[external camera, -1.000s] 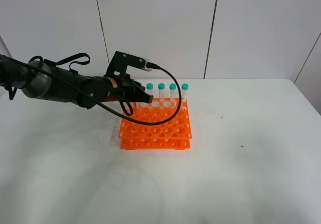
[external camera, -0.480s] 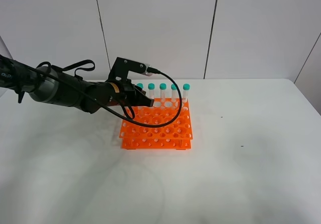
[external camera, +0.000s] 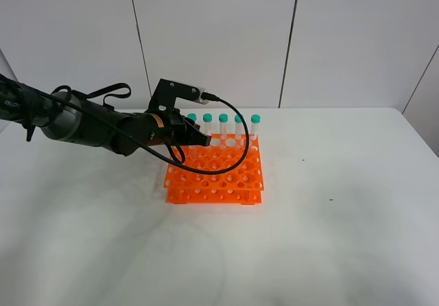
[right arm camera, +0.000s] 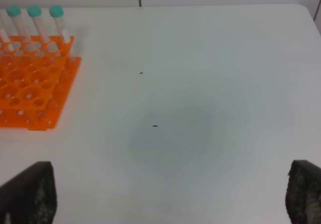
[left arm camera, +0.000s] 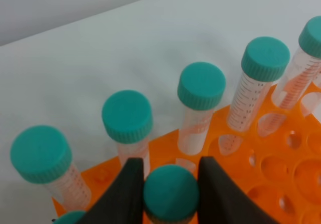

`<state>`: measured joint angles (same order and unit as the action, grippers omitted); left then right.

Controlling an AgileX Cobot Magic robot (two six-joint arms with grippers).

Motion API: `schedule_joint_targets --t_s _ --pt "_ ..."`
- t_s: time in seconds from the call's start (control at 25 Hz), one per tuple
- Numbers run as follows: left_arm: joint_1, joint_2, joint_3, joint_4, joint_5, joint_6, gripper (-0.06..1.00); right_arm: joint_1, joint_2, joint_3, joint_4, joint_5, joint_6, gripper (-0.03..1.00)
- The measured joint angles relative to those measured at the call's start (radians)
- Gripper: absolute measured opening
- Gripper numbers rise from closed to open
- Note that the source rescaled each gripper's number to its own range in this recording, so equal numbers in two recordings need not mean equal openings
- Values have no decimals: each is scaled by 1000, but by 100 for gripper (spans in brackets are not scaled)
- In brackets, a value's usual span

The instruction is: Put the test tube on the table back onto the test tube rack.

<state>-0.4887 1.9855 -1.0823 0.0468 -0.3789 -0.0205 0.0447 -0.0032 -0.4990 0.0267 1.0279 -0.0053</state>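
Note:
My left gripper opens now, since the cap point(left arm camera: 170, 191) is about level with the neighbouring caps, so the test tube would stand in the orange rack point(left arm camera: 271, 163).
In the left wrist view my left gripper point(left arm camera: 170, 196) is shut on the test tube point(left arm camera: 170, 193), its black fingers point(left arm camera: 125, 194) pressing both sides of the teal cap. The tube stands upright just in front of the back row of capped tubes point(left arm camera: 200, 86) in the orange test tube rack point(left arm camera: 281, 153). Its lower end is hidden, so I cannot tell whether it sits in a hole. From the high camera, the left gripper point(external camera: 195, 138) hangs over the back left part of the rack point(external camera: 216, 175) on the white table point(external camera: 329, 237). My right gripper point(right arm camera: 165, 193) is open, over bare table.
Several teal-capped tubes point(external camera: 230, 119) stand in the rack's back row, close to the left gripper's fingers. A black cable point(external camera: 236, 151) loops from the left wrist across the rack. The rack point(right arm camera: 30, 83) lies well off from the right gripper. A white panelled wall stands behind the table.
The left arm has dropped slightly with the held tube. The rack has slid a little to the right. The right gripper has not moved.

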Motion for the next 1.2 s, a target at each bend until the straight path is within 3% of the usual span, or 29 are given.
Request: schedule_joint_targets --t_s 0.08,0.24,0.32,0.76,0.92,1.08,1.2 --pt "0 0 0 0 0 -9 3 0 0 0 0 0 0 100" --pt "0 -1 0 0 2 -28 36 0 0 0 0 0 0 100" --pt "0 -9 0 0 4 -30 44 0 0 0 0 0 0 100" --pt "-35 -216 1 1 40 -31 50 0 0 0 0 0 0 100" --pt "-58 -352 0 1 148 -31 54 0 0 0 0 0 0 100" --pt "-66 -457 0 2 360 -31 86 0 0 0 0 0 0 100" --pt "-66 -486 0 3 565 -32 96 0 0 0 0 0 0 100"
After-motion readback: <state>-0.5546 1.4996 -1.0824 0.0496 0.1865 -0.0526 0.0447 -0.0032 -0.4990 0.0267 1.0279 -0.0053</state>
